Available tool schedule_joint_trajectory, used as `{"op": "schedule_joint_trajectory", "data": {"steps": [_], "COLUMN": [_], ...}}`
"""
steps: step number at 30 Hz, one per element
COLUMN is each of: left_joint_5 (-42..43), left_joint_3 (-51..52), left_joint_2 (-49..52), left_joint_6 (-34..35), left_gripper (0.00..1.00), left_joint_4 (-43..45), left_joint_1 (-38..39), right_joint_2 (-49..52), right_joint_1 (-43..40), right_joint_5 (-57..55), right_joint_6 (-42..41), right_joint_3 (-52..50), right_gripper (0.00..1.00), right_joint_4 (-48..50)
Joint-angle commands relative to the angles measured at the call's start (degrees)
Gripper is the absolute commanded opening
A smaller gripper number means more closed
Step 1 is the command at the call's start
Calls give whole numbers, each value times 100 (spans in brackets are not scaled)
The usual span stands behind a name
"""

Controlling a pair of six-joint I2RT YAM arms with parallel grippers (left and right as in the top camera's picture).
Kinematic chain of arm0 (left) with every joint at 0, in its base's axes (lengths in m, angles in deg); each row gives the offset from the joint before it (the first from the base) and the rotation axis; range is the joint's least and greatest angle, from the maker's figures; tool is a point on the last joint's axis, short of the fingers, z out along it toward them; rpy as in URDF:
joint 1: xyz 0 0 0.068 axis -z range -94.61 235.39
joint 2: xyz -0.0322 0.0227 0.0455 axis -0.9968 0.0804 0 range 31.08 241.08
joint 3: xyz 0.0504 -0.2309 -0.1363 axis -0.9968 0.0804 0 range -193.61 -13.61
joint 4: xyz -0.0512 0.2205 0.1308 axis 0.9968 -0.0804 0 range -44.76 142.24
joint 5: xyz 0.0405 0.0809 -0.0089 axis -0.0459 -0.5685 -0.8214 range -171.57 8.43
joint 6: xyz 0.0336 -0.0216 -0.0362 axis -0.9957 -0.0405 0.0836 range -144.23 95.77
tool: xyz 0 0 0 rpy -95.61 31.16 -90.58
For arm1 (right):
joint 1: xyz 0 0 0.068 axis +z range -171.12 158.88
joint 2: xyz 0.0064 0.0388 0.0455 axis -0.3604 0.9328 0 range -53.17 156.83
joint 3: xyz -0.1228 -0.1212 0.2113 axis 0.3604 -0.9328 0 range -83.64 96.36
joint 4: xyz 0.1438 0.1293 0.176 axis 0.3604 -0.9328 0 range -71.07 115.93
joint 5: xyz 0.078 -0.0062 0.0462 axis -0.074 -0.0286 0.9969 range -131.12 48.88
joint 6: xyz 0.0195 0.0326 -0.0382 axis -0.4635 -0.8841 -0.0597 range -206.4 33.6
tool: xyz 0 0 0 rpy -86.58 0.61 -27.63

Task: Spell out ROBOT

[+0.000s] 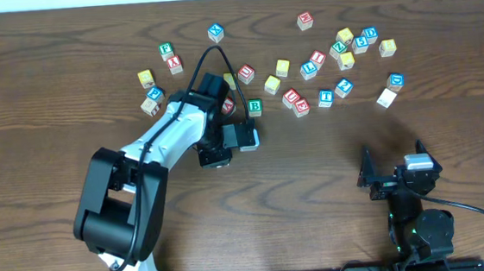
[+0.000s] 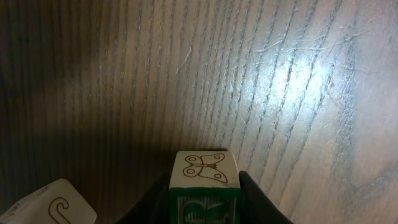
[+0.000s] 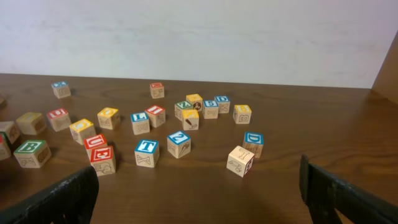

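The block is low over flat table and would land there, so I need to open my left gripper and let the block go.
Several wooden letter blocks lie scattered across the far half of the table [image 1: 314,173]. My left gripper [image 2: 204,193] is shut on a green-lettered block [image 2: 204,177] with a butterfly drawn on its side face; its letter is cut off by the frame edge. In the overhead view this gripper [image 1: 217,153] is low over the table, just in front of the blocks. A green B block [image 1: 254,108] stands just behind it. A blue T block [image 3: 147,149] stands among the blocks on the right. My right gripper [image 3: 199,199] is open and empty near the front right [image 1: 397,175].
A pale block with a curled mark [image 2: 53,202] lies close to the left of the held block. A loose cluster of blocks [image 1: 343,49] fills the back right, another group [image 1: 155,77] the back left. A pale block [image 1: 386,97] lies nearest the right arm.
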Motion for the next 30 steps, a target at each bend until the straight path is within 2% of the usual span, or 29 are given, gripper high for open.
{"op": "schedule_joint_trajectory", "data": {"steps": [1,3,5,7,8,9,16,19,23,30], "left_joint_5": [111,111,109,109,109,109,109,111,111,111], "left_joint_3": [205,205,205,205,205,205,203,199,197,155], "left_joint_2": [114,114,114,114,111,111,111,111,94,-42], "left_joint_6": [-98,-98,-96,-94,-94,-94,-76,-72,-31,35], "left_gripper": [7,7,12,38,47,50,56,65,72,73], "left_joint_4": [39,42,57,63,61,61,81,92,151,212], "left_joint_1": [13,13,13,13,13,13,13,13,13,13], "right_joint_2": [-20,-20,-20,-20,-20,-20,-20,-20,-20,-20], "right_joint_1": [-37,-37,-37,-37,-37,-37,-37,-37,-37,-37], "right_joint_5": [9,11,9,9,9,11,11,9,9,9], "right_joint_6": [68,66,68,68,66,68,66,68,68,68], "right_joint_3": [-7,-7,-7,-7,-7,-7,-7,-7,-7,-7], "right_gripper": [99,99,99,99,99,99,99,99,99,99], "right_joint_4": [-24,-24,-24,-24,-24,-24,-24,-24,-24,-24]}}
